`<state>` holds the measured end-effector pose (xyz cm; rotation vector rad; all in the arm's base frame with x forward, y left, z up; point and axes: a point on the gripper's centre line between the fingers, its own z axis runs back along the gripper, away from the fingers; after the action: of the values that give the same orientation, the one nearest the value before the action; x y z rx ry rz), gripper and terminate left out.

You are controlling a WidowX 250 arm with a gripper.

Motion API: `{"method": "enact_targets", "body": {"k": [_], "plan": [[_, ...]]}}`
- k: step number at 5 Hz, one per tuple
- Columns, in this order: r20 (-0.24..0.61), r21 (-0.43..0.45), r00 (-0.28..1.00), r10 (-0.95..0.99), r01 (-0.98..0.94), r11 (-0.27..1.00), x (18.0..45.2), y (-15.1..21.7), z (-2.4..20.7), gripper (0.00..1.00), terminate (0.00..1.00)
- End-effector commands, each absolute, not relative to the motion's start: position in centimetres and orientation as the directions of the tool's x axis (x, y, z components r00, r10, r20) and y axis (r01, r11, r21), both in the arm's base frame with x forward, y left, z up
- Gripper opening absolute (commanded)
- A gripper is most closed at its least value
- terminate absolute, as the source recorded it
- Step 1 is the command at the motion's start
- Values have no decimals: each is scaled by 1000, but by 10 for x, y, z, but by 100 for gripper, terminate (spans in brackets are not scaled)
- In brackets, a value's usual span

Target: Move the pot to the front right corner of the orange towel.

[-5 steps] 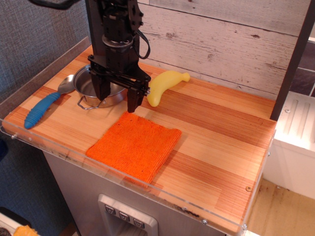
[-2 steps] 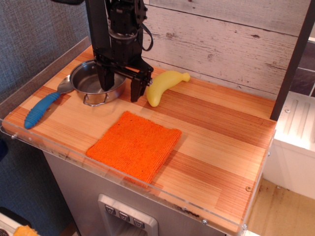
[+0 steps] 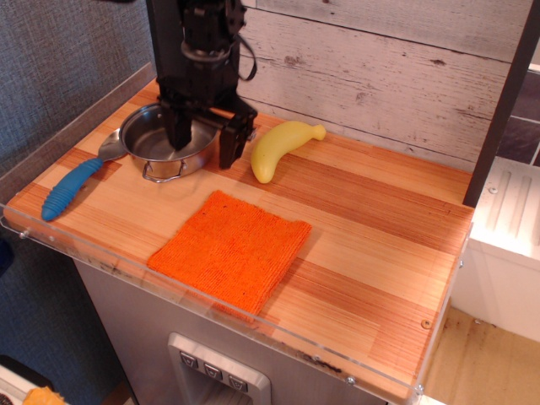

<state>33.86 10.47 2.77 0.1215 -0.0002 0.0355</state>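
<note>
My gripper next grabs the pot by its rim [image 3: 216, 139], to move the pot to the corner of the orange towel [image 3: 230, 250].
The shiny steel pot [image 3: 154, 143] sits on the wooden table at the back left, one wire loop handle facing the front. The orange towel [image 3: 230, 250] lies flat in front of it, near the table's front edge, with nothing on it. My gripper [image 3: 205, 143] is open and points down over the pot's right rim. One finger [image 3: 180, 133] is inside the pot and the other finger [image 3: 231, 146] is outside, to the right of the rim. I cannot tell whether either finger touches the rim.
A steel spoon with a blue ribbed handle [image 3: 72, 187] lies left of the pot, its bowl against the pot. A yellow banana [image 3: 279, 147] lies right of the gripper. A clear plastic lip runs along the table's front edge [image 3: 211, 314]. A plank wall stands behind.
My gripper moved slightly back at the pot's right rim, still open. The pot has shifted slightly left and turned; the towel, spoon and banana have not moved.
</note>
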Motion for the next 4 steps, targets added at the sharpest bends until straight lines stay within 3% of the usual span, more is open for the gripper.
{"method": "enact_targets", "body": {"k": [1, 2, 4], "plan": [[-7, 144, 999, 53, -51, 988, 342, 121, 20, 100, 0], [3, 128, 999, 44, -44, 991, 343, 117, 23, 0, 0], [52, 110, 998, 19, -25, 994, 331, 107, 48, 0, 0]]}}
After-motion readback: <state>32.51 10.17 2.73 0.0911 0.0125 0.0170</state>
